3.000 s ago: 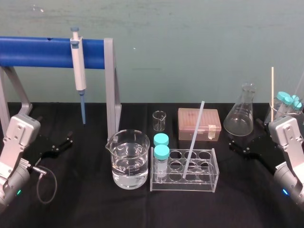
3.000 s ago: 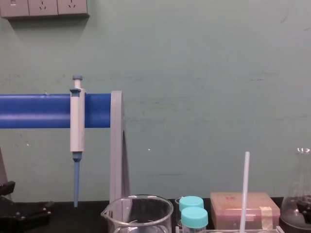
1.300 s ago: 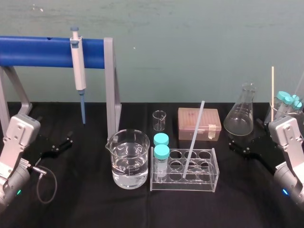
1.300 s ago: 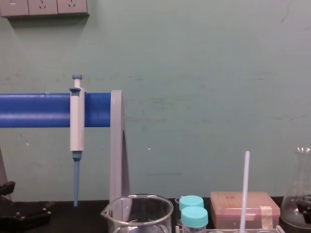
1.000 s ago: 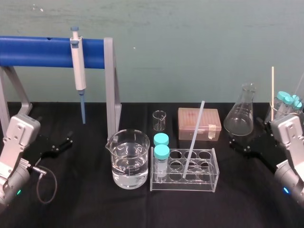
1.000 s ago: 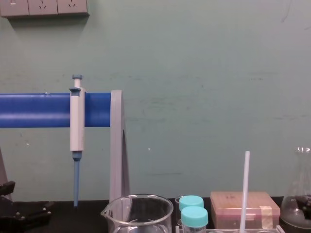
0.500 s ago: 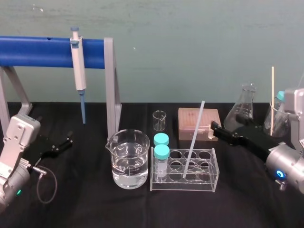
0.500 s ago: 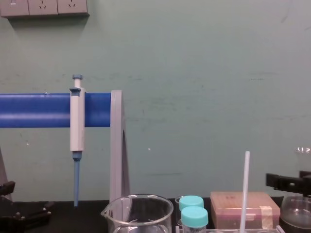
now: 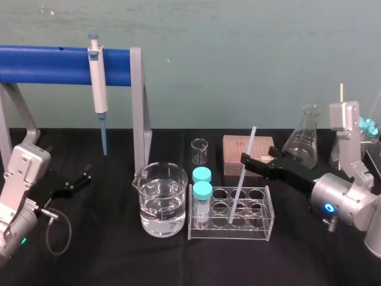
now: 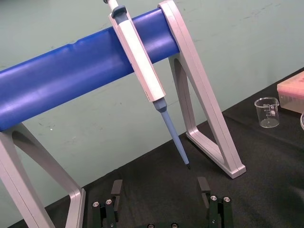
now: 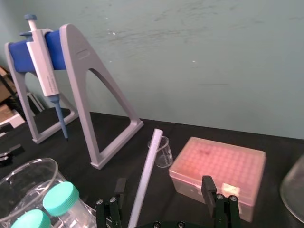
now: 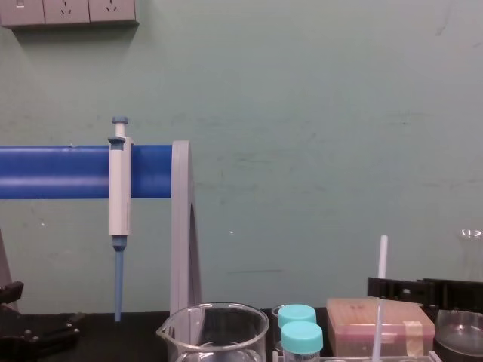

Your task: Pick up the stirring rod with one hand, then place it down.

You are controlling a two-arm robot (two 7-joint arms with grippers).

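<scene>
The right gripper grabs the rod by its bare upper half point(image 12: 381, 280) point(image 11: 149, 164) next, since the rack and teal-capped tubes crowd the rod's lower end.
The stirring rod point(image 9: 242, 177) is a thin white translucent stick leaning in a clear tube rack point(image 9: 257, 224) at the table's middle. Its top also shows in the chest view as the stirring rod point(image 12: 380, 298). My right gripper point(image 9: 250, 161) hovers at the rod's upper half, open. In the right wrist view the stirring rod point(image 11: 144, 178) passes between the two fingers of the right gripper point(image 11: 164, 190), closer to one finger point(image 11: 119, 188), with a gap on both sides. My left gripper point(image 9: 74, 182) is held open above the table at the far left; the left wrist view shows the left gripper point(image 10: 160, 190) with nothing in it.
A water-filled beaker point(image 9: 159, 199) and two teal-capped tubes point(image 9: 202, 190) stand left of the rod. A pink tip box point(image 9: 235, 152), a small beaker point(image 9: 199, 151) and a flask point(image 9: 303, 143) stand behind. A pipette point(image 9: 98, 83) hangs on the blue-barred stand point(image 9: 138, 107).
My right arm has swung in from the right edge and brought its open gripper up to the rod. The rod and the left arm have not moved.
</scene>
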